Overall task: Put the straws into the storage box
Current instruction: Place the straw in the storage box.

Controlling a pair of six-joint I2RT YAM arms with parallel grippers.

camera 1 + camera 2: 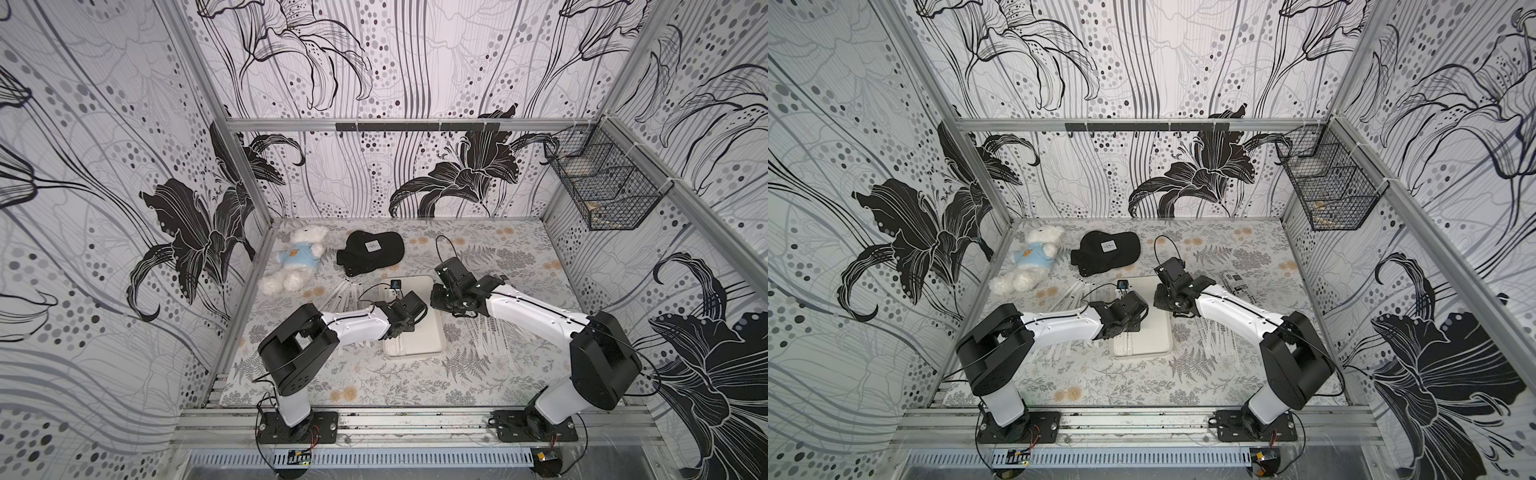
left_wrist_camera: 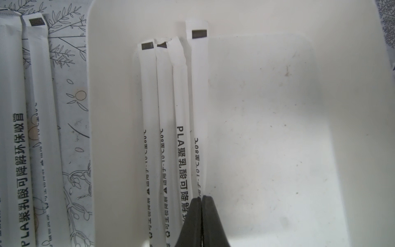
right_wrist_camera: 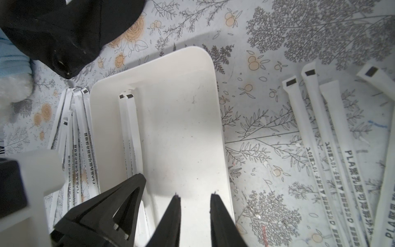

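Observation:
My left gripper is ready to let go of the straw. The straw's dark-marked end (image 2: 199, 33) is inside the storage box's far side (image 2: 263, 19), so the straw would settle inside if I let go.
The white storage box (image 1: 424, 340) (image 1: 1156, 338) lies mid-table in both top views. Three straws (image 2: 149, 128) lie side by side along its floor (image 2: 277, 128). A fourth straw (image 2: 199, 96) runs into my left gripper (image 2: 201, 197), which is shut on it low over the box. In the right wrist view my right gripper (image 3: 195, 195) stands open and empty above the box's rim (image 3: 215, 107), with the left gripper's black finger (image 3: 128, 192) beside it. More straws lie on the table on both sides of the box (image 3: 79, 139) (image 3: 320, 139) (image 1: 490, 336).
A white teddy bear in a blue shirt (image 1: 293, 262) and a black cap (image 1: 370, 251) lie at the back left. A short fat white printed tube (image 1: 1237, 284) lies right of the box. A black wire basket (image 1: 602, 183) hangs on the right wall.

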